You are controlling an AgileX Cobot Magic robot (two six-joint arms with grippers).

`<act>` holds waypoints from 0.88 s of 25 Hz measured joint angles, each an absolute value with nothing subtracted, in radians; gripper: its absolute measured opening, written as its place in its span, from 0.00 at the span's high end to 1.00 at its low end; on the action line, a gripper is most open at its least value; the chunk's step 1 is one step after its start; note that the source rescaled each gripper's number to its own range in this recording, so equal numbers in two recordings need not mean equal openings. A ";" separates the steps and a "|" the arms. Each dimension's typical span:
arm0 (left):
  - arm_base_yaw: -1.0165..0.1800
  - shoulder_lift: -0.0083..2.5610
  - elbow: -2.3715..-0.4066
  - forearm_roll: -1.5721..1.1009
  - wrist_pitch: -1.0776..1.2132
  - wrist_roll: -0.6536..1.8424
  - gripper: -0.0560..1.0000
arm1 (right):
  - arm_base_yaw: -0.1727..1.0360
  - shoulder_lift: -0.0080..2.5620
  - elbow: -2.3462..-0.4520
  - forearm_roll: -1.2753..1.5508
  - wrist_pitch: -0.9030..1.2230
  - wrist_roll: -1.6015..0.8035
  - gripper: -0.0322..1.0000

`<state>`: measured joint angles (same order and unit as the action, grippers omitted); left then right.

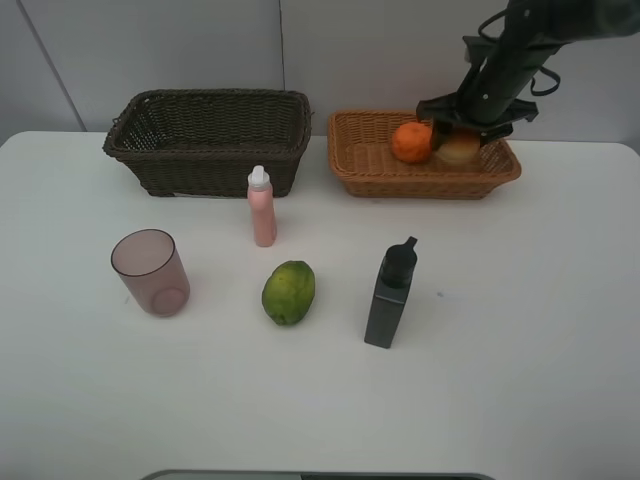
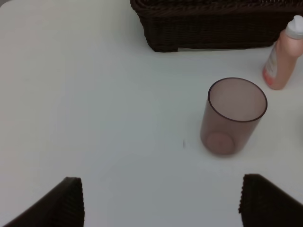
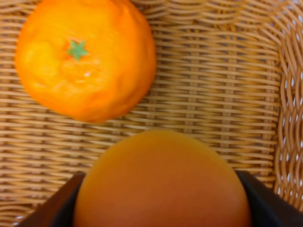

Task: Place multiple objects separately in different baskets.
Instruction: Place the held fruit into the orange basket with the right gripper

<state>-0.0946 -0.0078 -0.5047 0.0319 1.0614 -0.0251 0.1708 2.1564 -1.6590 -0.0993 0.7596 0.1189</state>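
My right gripper needs to open now. The peach-like fruit (image 1: pixel 461 150) is down inside the basket's rim, over the basket's woven bottom, so the fruit would rest there.
My right gripper (image 1: pixel 458 138) is down in the orange-tan basket (image 1: pixel 420 186) and shut on the red-yellow peach-like fruit (image 1: pixel 461 150). In the right wrist view the fruit (image 3: pixel 161 184) fills the space between the fingers (image 3: pixel 270 208), over the basket floor (image 3: pixel 227 94). The orange (image 1: pixel 411 142) (image 3: pixel 85 56) lies in the same basket beside it. The mauve cup (image 1: pixel 150 272) (image 2: pixel 234 116), pink bottle (image 1: pixel 262 208) (image 2: pixel 281 61), green fruit (image 1: pixel 289 292) and dark bottle (image 1: pixel 390 295) stand on the table. My left gripper (image 2: pixel 161 203) is open and empty, short of the cup.
The dark brown basket (image 1: pixel 210 150) (image 2: pixel 213 28) stands at the back left with nothing visible inside. The white table (image 1: pixel 520 330) runs wide to the right of the dark bottle. The left arm is out of the exterior view.
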 joint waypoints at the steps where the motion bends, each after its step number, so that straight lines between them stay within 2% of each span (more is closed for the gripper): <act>1: -0.095 -0.008 -0.505 0.032 1.061 -0.025 0.14 | 0.171 2.163 -1.659 -0.101 0.757 0.119 0.55; 8: -0.095 -0.008 -0.505 0.032 1.061 -0.025 0.14 | 0.170 2.168 -1.659 -0.112 0.736 0.119 0.55; 14: -0.095 -0.008 -0.505 0.032 1.061 -0.025 0.14 | 0.170 2.168 -1.659 -0.113 0.734 0.119 0.23; 16: -0.095 -0.008 -0.505 0.032 1.061 -0.025 0.14 | 0.170 2.165 -1.659 -0.113 0.731 0.119 0.19; 22: -0.095 -0.008 -0.505 0.032 1.061 -0.025 0.14 | 0.171 2.124 -1.659 -0.110 0.729 0.123 0.16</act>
